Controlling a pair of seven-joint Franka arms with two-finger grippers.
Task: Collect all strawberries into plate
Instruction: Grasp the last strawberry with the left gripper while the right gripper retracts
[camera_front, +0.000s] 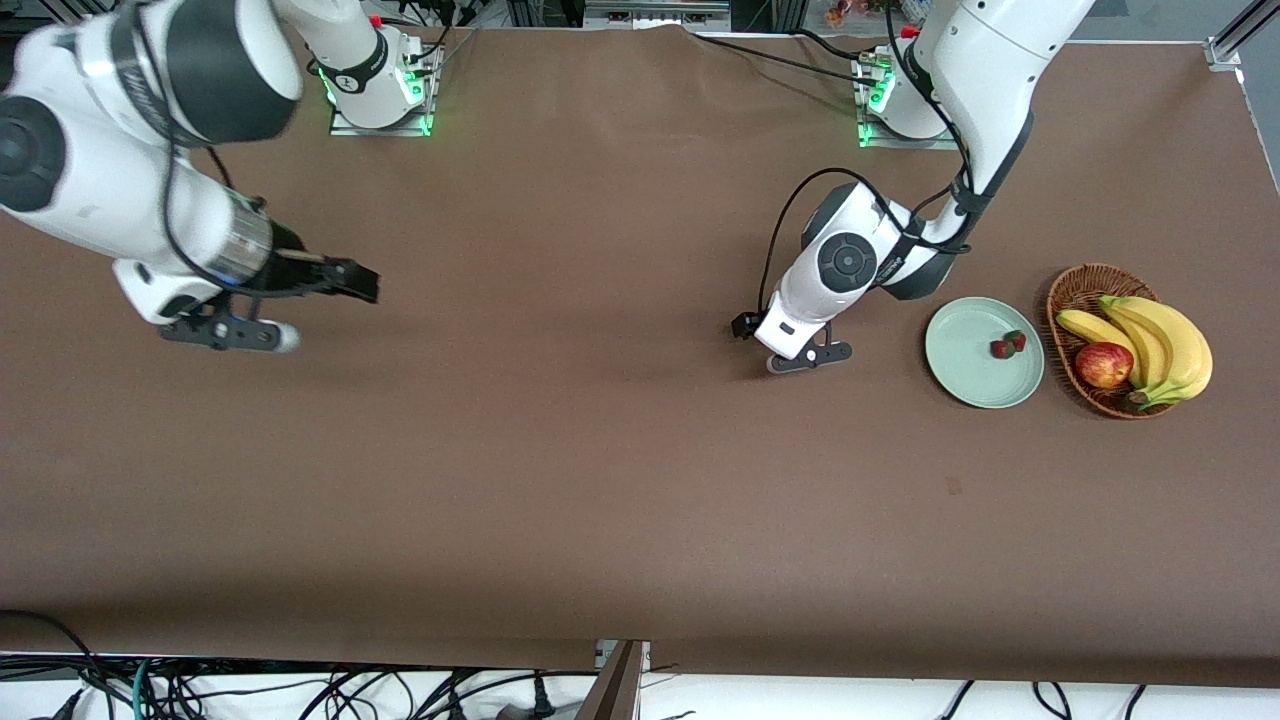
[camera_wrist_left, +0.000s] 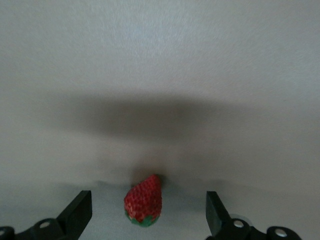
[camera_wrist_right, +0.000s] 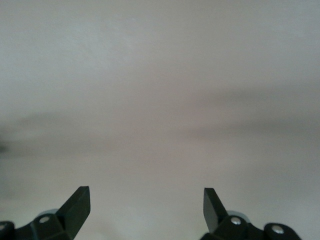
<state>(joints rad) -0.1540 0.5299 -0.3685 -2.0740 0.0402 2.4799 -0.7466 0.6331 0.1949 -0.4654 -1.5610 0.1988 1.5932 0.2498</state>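
The strawberry is between my left gripper's fingers in the left wrist view, so my left gripper should close on it now.
The mint-green plate (camera_front: 960, 365) lies beside the wicker basket at the left arm's end of the table. Two strawberries (camera_front: 998, 348) (camera_front: 1015, 340) lie in it. My left gripper (camera_front: 790, 345) is low over the table beside the plate, toward the right arm's end, and hides the third berry in the front view. In the left wrist view that third strawberry (camera_wrist_left: 144, 200) lies on the table between the open fingers of the left gripper (camera_wrist_left: 148, 212), untouched. My right gripper (camera_front: 350, 280) (camera_wrist_right: 145, 207) is open and empty above bare table at the right arm's end.
A brown wicker basket (camera_front: 1065, 295) holds bananas (camera_front: 1160, 340) and a red apple (camera_front: 1103, 364), right beside the plate. The brown table edge (camera_front: 640, 655) runs along the side nearest the front camera.
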